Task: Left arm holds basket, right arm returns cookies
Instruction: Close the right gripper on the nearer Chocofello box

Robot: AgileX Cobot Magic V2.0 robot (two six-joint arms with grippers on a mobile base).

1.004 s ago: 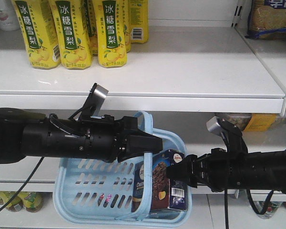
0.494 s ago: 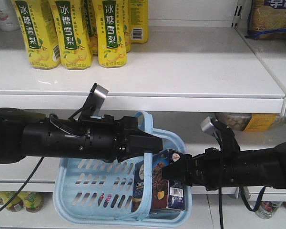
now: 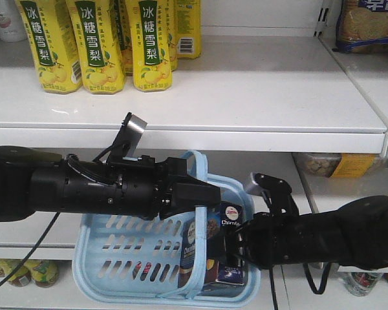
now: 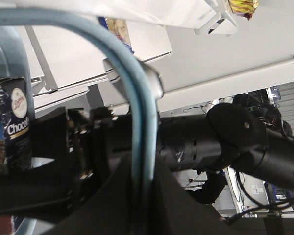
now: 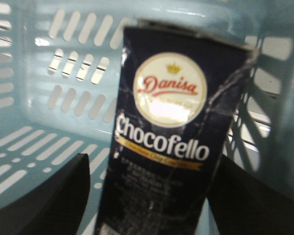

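Note:
My right gripper grabs the navy Chocofello box by its body below the logo (image 5: pixel 152 188) next, to return the cookies to the shelf.
My left gripper (image 3: pixel 204 194) is shut on the hoop handle (image 4: pixel 137 98) of the light blue basket (image 3: pixel 116 258), which hangs in front of the shelves. In the left wrist view that gripper (image 4: pixel 144 196) pinches the handle from both sides. The navy cookies box (image 3: pixel 210 242) stands upright inside the basket at its right end. My right gripper (image 3: pixel 236 248) has reached in at the box. In the right wrist view it (image 5: pixel 152 159) is open, a black finger (image 5: pixel 63 196) on each side of the cookies (image 5: pixel 166 147), with a gap on the left. The basket wall (image 5: pixel 63 73) lies behind.
Yellow drink cartons (image 3: pixel 97 45) stand on the upper white shelf (image 3: pixel 246 135). Biscuit packs (image 3: pixel 368 26) sit at the top right. Packets (image 3: pixel 323 165) lie on the middle shelf behind the right arm. Bottles (image 3: pixel 26 271) show at the bottom left.
My right arm has moved left and down into the basket, bringing its open fingers around the cookies box. The left arm and basket have stayed still.

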